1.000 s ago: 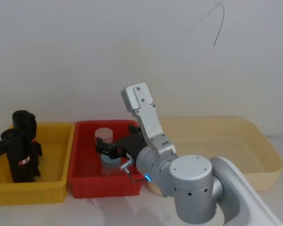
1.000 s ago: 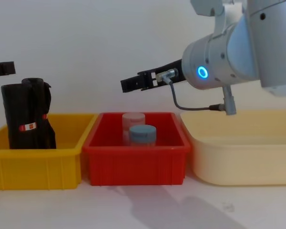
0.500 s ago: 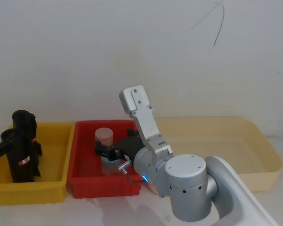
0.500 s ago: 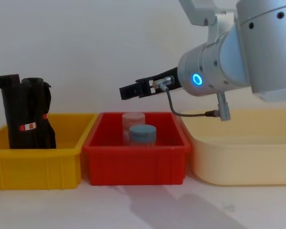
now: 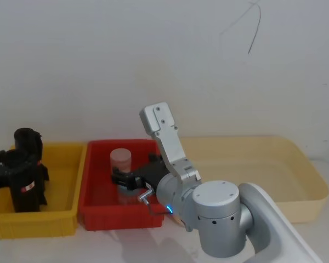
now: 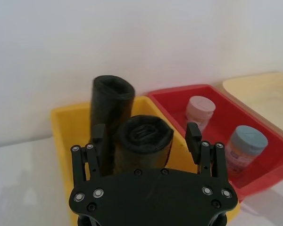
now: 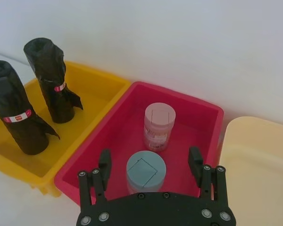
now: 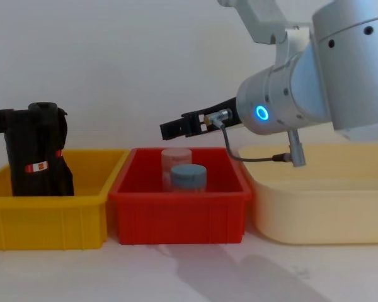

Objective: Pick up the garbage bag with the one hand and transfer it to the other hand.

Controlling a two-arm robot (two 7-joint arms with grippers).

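My left gripper picks up the garbage bag [image 8: 26, 165] by its upper end [image 8: 24, 124] next, above the bin's rim, since the yellow bin's sides stand around the bag's lower end.
The garbage bag [image 5: 22, 193] is a black roll with a red-and-white label band. It stands upright at the front of the yellow bin [image 5: 38, 222], also seen as the garbage bag [image 7: 16, 117] and the garbage bag [image 8: 26, 165]. My left gripper [image 6: 146, 129] is open, one finger on each side of the top of the garbage bag [image 6: 144, 141]. The left gripper [image 5: 11, 160] comes in from the left. My right gripper [image 7: 150, 159] hangs open above the red bin [image 7: 132, 127], holding nothing. Seen from the chest, the right gripper [image 8: 170, 129] is well apart from the bag.
A second black roll [image 7: 52, 80] with a bulging top stands behind the bag in the yellow bin. The red bin holds a pink-lidded jar [image 7: 159, 123] and a blue-lidded jar [image 7: 146, 170]. A large cream tray [image 5: 296, 164] lies to the right.
My left gripper has come in from the left and now straddles the bag's top. The right arm has shifted only slightly above the red bin.
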